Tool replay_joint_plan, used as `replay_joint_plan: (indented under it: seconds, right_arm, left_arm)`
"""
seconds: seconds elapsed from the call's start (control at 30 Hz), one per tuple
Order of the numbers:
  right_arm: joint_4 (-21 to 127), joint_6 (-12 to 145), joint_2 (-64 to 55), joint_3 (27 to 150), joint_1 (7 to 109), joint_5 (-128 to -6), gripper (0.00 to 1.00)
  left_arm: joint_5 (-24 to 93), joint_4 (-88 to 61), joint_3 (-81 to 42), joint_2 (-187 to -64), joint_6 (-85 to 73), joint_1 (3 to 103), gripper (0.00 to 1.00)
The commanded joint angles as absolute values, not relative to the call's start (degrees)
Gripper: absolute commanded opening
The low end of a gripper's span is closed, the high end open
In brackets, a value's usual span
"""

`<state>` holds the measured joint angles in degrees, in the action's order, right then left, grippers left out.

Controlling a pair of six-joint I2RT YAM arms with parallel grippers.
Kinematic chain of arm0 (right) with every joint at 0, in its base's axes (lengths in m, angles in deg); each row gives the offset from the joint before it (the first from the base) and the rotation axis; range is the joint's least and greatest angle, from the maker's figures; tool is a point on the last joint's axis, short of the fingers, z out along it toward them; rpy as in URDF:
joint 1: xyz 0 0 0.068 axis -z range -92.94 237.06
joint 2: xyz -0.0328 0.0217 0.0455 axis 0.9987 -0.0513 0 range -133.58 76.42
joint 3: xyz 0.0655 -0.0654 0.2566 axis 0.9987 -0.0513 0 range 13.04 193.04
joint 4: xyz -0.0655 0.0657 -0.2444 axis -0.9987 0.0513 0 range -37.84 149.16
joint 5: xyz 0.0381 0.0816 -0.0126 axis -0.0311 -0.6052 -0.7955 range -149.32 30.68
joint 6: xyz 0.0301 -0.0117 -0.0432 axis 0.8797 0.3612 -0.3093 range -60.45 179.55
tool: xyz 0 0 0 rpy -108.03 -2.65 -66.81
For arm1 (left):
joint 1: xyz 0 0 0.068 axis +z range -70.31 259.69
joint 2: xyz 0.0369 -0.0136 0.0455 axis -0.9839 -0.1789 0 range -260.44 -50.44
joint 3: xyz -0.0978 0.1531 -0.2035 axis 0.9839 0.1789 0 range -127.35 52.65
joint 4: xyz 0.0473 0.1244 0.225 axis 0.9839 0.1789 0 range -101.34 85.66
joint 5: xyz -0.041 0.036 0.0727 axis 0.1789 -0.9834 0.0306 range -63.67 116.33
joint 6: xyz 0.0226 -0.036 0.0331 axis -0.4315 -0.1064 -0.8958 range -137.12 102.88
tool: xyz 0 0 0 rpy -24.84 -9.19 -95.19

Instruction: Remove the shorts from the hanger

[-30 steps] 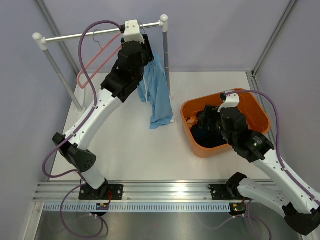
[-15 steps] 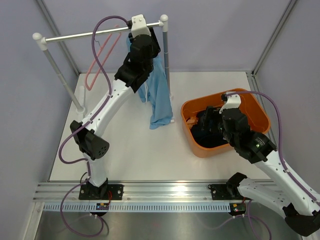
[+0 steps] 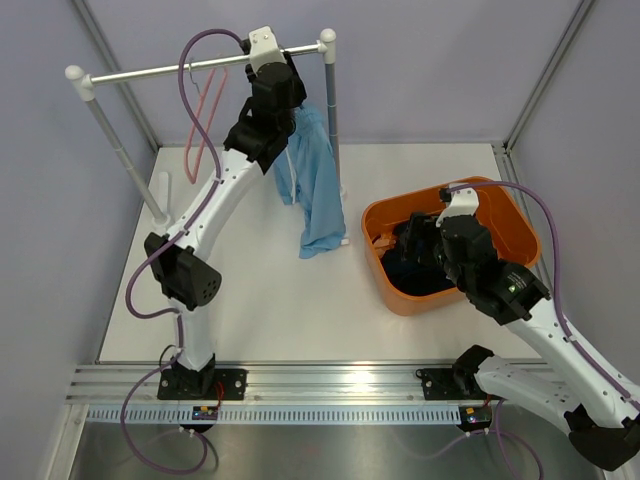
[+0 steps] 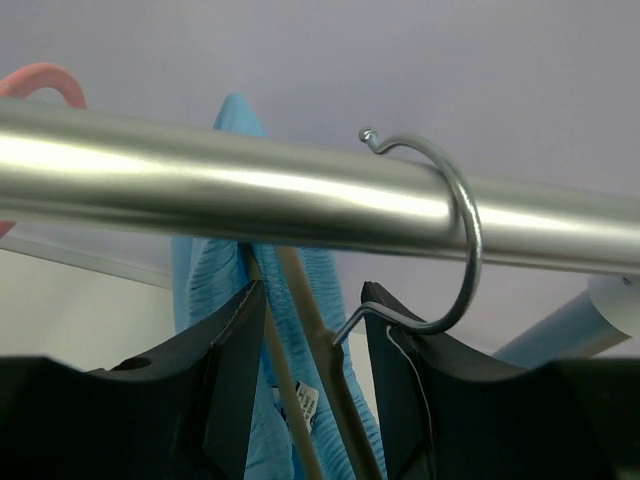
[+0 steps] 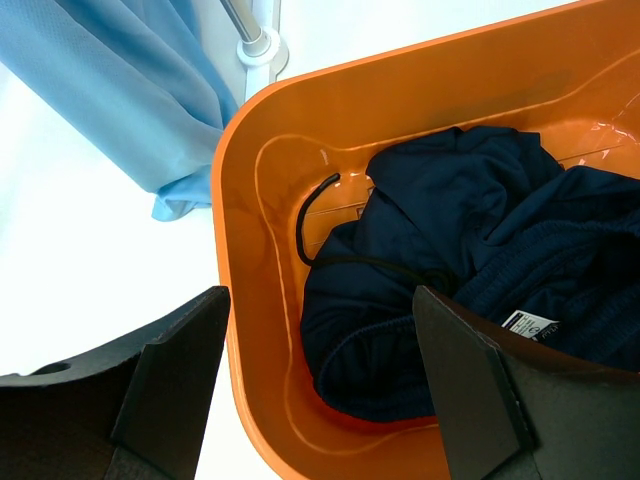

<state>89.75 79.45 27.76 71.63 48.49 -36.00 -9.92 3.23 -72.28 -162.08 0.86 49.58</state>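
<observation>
The neck of the pale hanger [image 4: 322,345] is just below the metal hook. My left gripper should grab the hanger there next, so the shorts stay free to remove.
The light sky blue shorts [image 3: 315,195] hang from a pale hanger [image 4: 322,345] whose metal hook [image 4: 466,220] loops over the silver rail [image 3: 150,70]. My left gripper [image 3: 285,72] is raised just under the rail. In the left wrist view its jaws [image 4: 314,290] stand apart around the hanger's neck, with gaps showing on both sides. The dark navy shorts [image 5: 450,230] lie crumpled in the orange bin [image 3: 385,215]. My right gripper [image 5: 320,295] hovers open over the bin's near-left corner, holding nothing.
An empty pink hanger [image 3: 205,110] dangles on the rail left of my left arm. The rack's right post [image 3: 332,110] stands just behind the blue shorts, the left post [image 3: 125,150] at the table's far left. The bin sits right of the rack.
My left arm's elbow swung right and its wrist turned at the rail. The pink hanger swung from broadside to nearly edge-on. The blue shorts shifted slightly. The right arm stayed put.
</observation>
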Motion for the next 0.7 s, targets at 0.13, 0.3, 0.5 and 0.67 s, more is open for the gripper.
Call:
replay_joint_plan:
  seconds: [0.13, 0.3, 0.5, 0.67]
  right_arm:
    - [88.6, 79.4, 27.2, 72.6, 48.7, -35.7, 0.83]
    - [88.4, 79.4, 26.9, 72.5, 48.7, -35.8, 0.83]
    - [87.9, 79.8, 26.9, 72.2, 48.7, -35.9, 0.83]
    - [87.3, 79.9, 26.6, 71.7, 48.7, -36.2, 0.83]
  left_arm:
    - [-3.5, 5.6, -78.5, -164.9, 5.3, 52.6, 0.4]
    - [-2.1, 5.9, -78.2, -164.7, 5.2, 52.8, 0.34]
    - [-0.8, 7.0, -78.2, -164.4, 5.0, 52.9, 0.14]
    - [0.6, 8.3, -78.1, -162.2, 3.4, 52.9, 0.0]
